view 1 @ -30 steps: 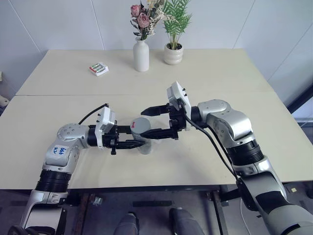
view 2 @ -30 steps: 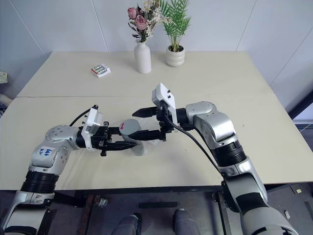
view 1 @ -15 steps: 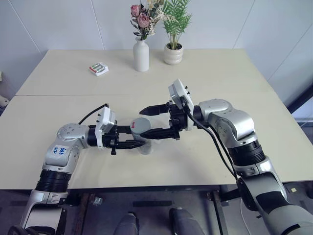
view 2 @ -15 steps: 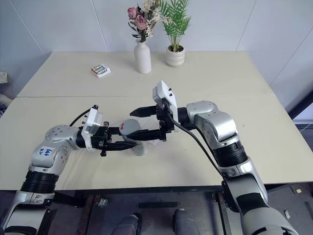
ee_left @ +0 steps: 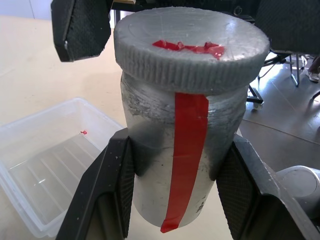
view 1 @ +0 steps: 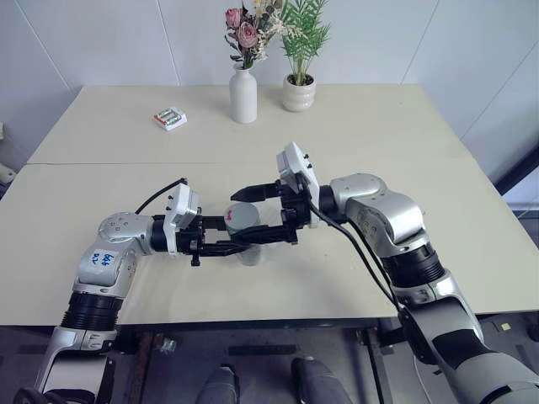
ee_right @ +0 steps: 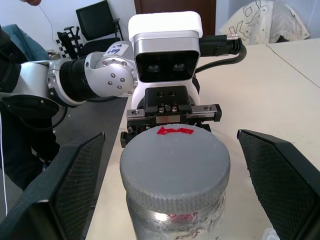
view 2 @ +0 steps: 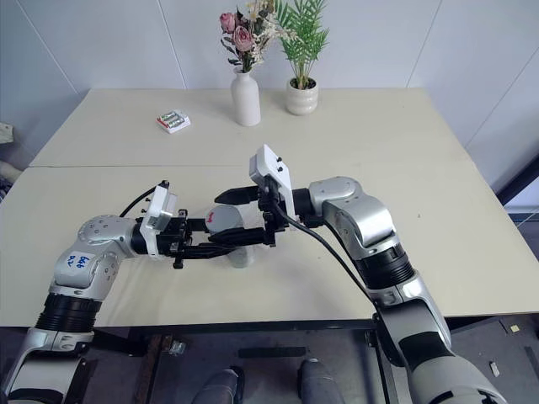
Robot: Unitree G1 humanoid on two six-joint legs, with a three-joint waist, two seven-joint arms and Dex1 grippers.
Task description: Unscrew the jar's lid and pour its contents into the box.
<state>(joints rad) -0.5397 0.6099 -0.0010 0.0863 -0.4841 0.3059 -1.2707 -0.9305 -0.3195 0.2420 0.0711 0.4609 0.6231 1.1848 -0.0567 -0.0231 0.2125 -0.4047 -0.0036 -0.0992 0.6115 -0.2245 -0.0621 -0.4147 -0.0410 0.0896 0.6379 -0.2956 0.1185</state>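
My right gripper needs to close on the lid, because the fingers are on either side of the grey lid [ee_right: 175, 167] on top of the jar.
My left gripper [view 1: 237, 236] is shut on the body of the jar [ee_left: 180, 165], a silvery-grey cylinder with a red stripe, and holds it upright above the table. The lid [ee_right: 175, 167], grey with a red mark, sits on the jar. My right gripper [view 1: 255, 215] is open, one finger on each side of the lid and not touching it. The clear plastic box [ee_left: 47, 182] lies on the table just below and beside the jar. The contents are hidden inside the jar.
At the table's far edge stand a white vase [view 1: 242, 95] with flowers and a small potted plant [view 1: 298, 91]. A small white pack [view 1: 170, 119] with red and green items lies at the far left. A seam [view 1: 101, 163] runs across the table.
My right arm has crept slightly towards the left arm, its open fingers still on either side of the lid. The left gripper and the jar have stayed still.
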